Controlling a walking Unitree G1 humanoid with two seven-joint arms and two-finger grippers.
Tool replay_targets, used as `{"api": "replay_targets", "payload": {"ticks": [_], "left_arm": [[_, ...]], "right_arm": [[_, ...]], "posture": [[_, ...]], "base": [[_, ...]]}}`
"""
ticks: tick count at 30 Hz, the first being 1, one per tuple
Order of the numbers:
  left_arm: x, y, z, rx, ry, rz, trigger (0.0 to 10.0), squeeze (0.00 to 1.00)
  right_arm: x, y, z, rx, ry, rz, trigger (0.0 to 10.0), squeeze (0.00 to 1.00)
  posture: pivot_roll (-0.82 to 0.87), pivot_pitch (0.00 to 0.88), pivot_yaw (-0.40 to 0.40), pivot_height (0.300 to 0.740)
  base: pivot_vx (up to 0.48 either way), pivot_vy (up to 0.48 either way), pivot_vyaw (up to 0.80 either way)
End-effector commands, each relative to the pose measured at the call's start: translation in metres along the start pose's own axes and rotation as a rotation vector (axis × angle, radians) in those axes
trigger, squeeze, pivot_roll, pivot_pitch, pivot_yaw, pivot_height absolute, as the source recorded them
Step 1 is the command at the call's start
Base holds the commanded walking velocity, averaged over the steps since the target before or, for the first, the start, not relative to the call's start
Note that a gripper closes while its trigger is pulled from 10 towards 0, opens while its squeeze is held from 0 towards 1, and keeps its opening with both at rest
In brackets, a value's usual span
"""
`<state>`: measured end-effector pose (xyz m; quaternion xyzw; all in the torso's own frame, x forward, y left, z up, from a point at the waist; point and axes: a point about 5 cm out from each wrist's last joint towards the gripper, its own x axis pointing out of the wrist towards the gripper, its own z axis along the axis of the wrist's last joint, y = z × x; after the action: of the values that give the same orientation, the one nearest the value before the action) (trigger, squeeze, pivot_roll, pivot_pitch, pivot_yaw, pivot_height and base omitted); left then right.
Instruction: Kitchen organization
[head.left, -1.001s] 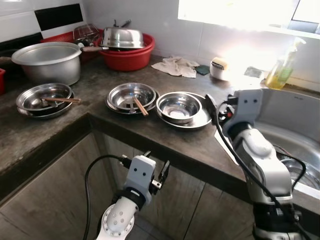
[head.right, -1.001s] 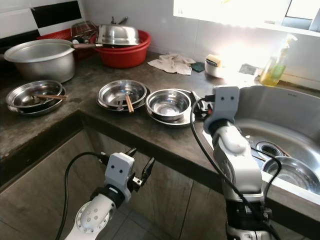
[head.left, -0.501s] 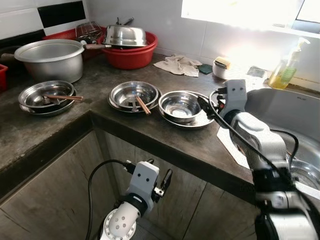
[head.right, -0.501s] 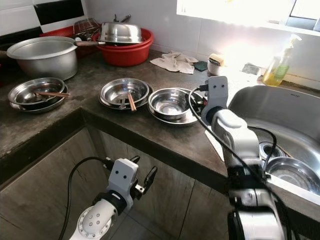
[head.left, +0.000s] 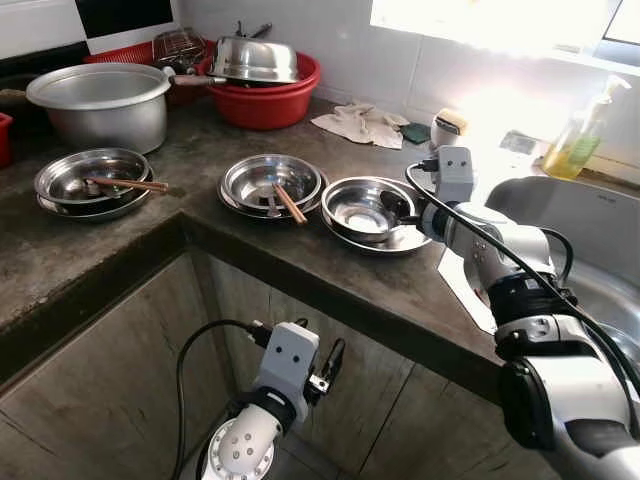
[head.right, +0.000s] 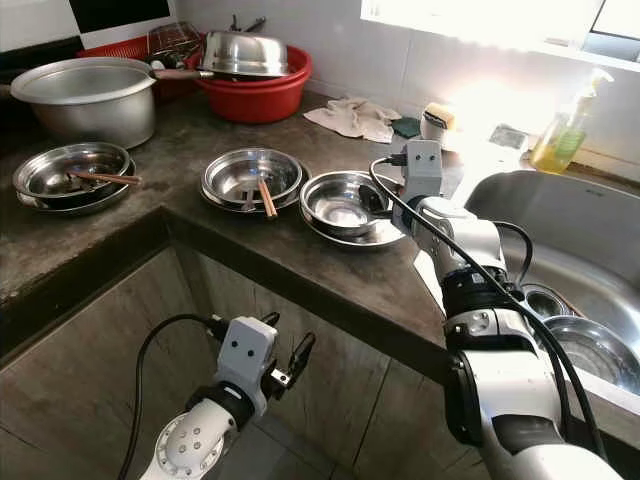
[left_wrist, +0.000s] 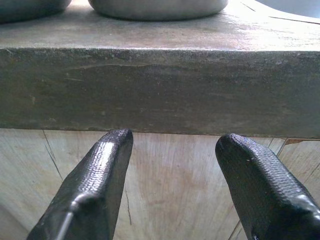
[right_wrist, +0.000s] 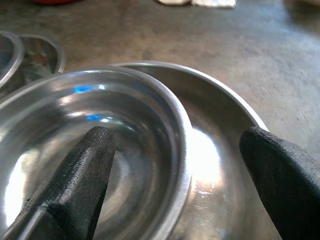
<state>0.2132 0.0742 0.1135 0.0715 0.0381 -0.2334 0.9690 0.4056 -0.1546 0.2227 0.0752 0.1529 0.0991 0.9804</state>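
My right gripper picks up the bowl by its thin rim next, since the bowl's round opening spreads wider than my open fingers.
A steel bowl (head.left: 360, 208) sits in a shallow steel plate (head.left: 407, 241) near the counter's front edge. My right gripper (head.left: 395, 207) is open at the bowl's right side. In the right wrist view one finger (right_wrist: 75, 185) is inside the bowl (right_wrist: 100, 130) and the other finger (right_wrist: 282, 180) is over the plate (right_wrist: 215, 125), so the rim lies between them. To the left stand a steel dish with chopsticks (head.left: 270, 183) and another such dish (head.left: 90, 180). My left gripper (head.left: 320, 345) hangs open below the counter edge (left_wrist: 160, 85), facing the cabinet front.
At the back stand a big aluminium pot (head.left: 100, 100), a red basin (head.left: 265, 100) topped by a steel bowl, a cloth (head.left: 362, 122), a white cup with a sponge (head.left: 447, 125) and a soap bottle (head.left: 580, 145). The sink (head.right: 590, 260) on the right holds a steel bowl (head.right: 592, 352).
My right arm has reached forward and down, bringing its open gripper from beside the plate onto the bowl's rim. The left arm stays low. The camera has shifted a little.
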Motion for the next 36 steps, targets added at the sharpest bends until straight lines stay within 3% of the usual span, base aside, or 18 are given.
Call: {"api": "replay_targets", "payload": {"ticks": [1,7,16,27,36], "left_arm": [[-0.001,-0.003,0.004,-0.007,-0.01,-0.006,10.0,0.0],[-0.002,-0.004,0.004,-0.011,-0.006,-0.003,10.0,0.0],[-0.001,-0.003,0.003,-0.013,-0.001,0.002,10.0,0.0],[0.0,-0.002,0.003,-0.015,-0.001,0.008,10.0,0.0],[0.0,-0.002,0.004,-0.018,-0.006,0.012,10.0,0.0]], "right_arm": [[-0.001,-0.006,0.009,0.019,-0.021,-0.02,10.0,0.0],[0.003,-0.011,0.006,0.145,0.027,-0.033,10.0,0.0],[0.007,-0.008,0.003,0.229,0.057,-0.012,10.0,0.0],[0.01,0.009,0.005,0.22,0.071,0.072,10.0,0.0],[0.011,0.004,-0.008,0.22,0.135,0.018,10.0,0.0]], "posture": [[0.13,0.059,-0.113,0.74],[0.13,0.068,-0.117,0.74],[0.13,0.07,-0.115,0.74],[0.13,0.07,-0.117,0.74],[0.13,0.071,-0.117,0.74]], "base": [[0.0,0.0,0.0],[0.0,0.0,0.0],[0.0,0.0,0.0],[0.0,0.0,0.0],[0.0,0.0,0.0]]}}
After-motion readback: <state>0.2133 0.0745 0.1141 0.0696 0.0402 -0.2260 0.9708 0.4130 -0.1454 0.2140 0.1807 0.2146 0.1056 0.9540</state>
